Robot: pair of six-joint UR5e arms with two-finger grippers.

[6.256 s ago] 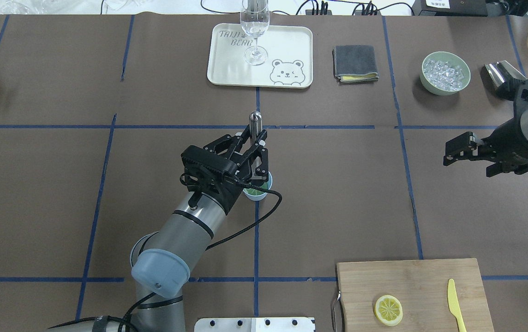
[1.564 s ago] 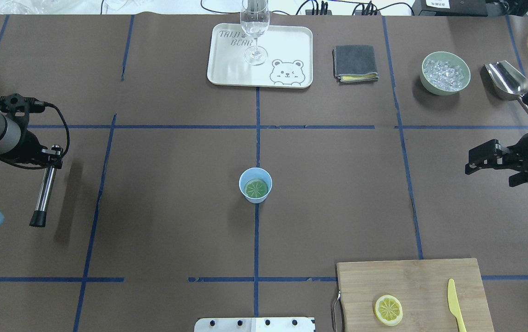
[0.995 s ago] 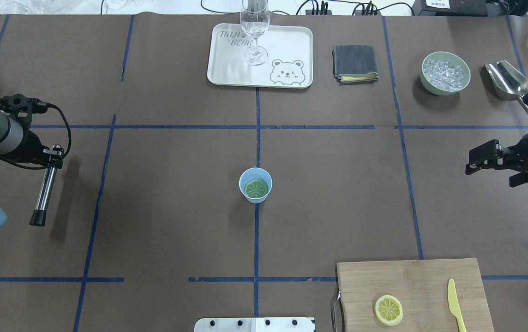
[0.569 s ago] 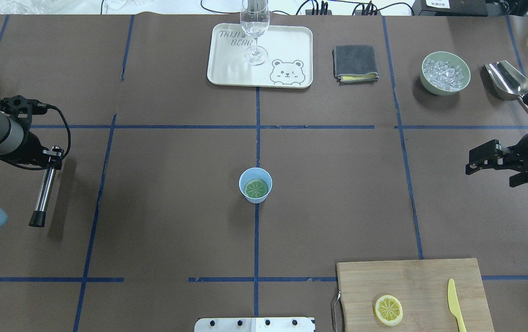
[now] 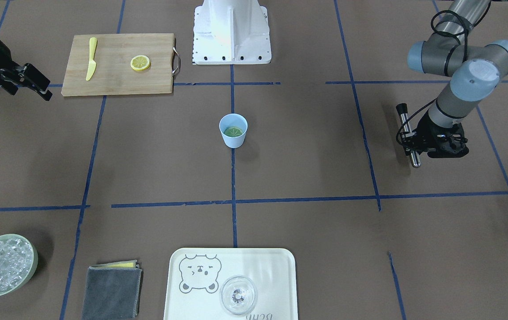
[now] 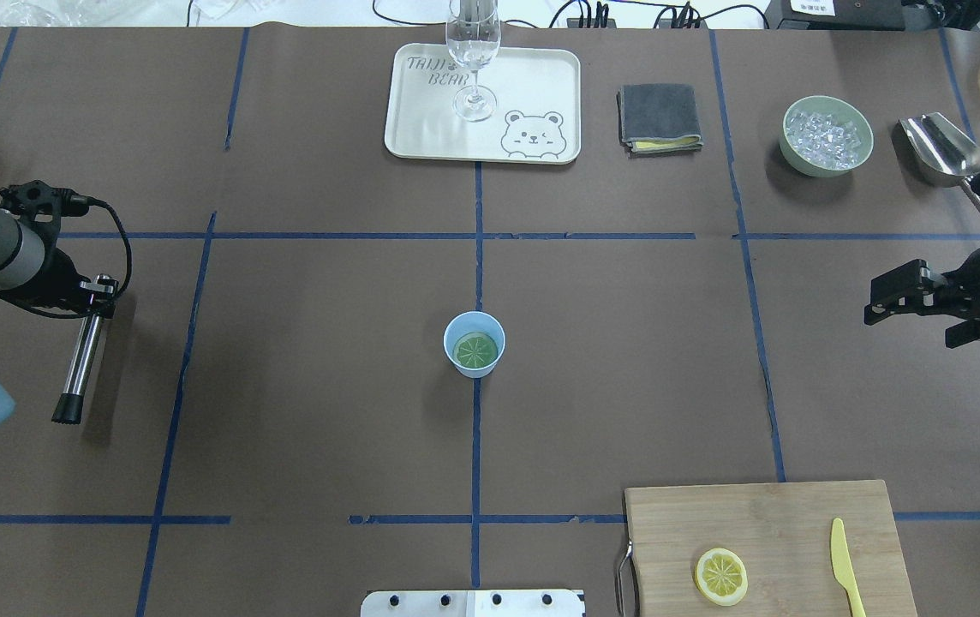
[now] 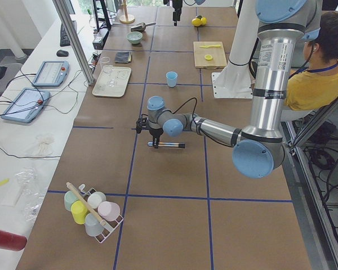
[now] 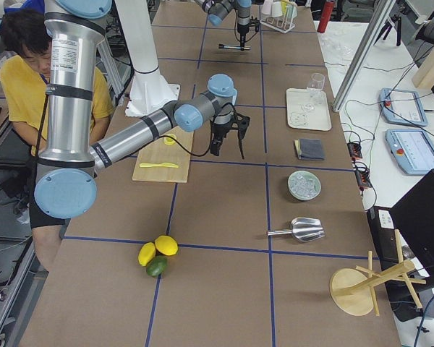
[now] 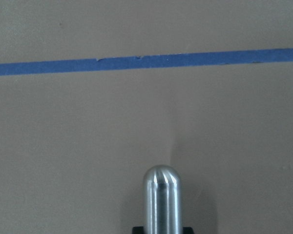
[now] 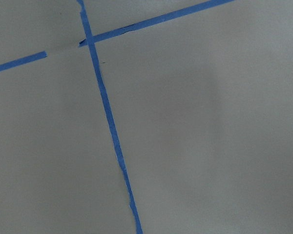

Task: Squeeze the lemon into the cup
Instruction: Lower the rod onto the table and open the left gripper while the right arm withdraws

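Observation:
The steel muddler rod's rounded end (image 5: 416, 163) (image 9: 162, 178) lies level at the table, its shadow hugging both sides, so my left gripper releases next.
The light-blue cup (image 6: 456, 330) stands at the table's middle, also in the front view (image 5: 233, 138). A greenish lemon slice (image 6: 475, 350) lies flat inside it (image 5: 233, 131). A second yellow lemon slice (image 6: 720, 576) lies on the cutting board (image 6: 764, 523). My left gripper (image 6: 98, 291) is far left of the cup, shut on a steel muddler rod (image 6: 79, 360) with a black tip, held low over the table. The rod's rounded end shows in the left wrist view (image 9: 161, 195). My right gripper (image 6: 871, 302) is open and empty at the far right.
A cream tray (image 6: 533, 77) with a clear glass (image 6: 473, 51) stands at the back. A grey cloth (image 6: 659, 116), a green bowl of ice (image 6: 827, 135) and a metal scoop (image 6: 940, 150) lie back right. A yellow knife (image 6: 841, 561) lies on the board.
My left gripper, earlier over the cup with the rod, has carried it to the table's far left. In the last second the rod sank slightly. The right arm hardly moved.

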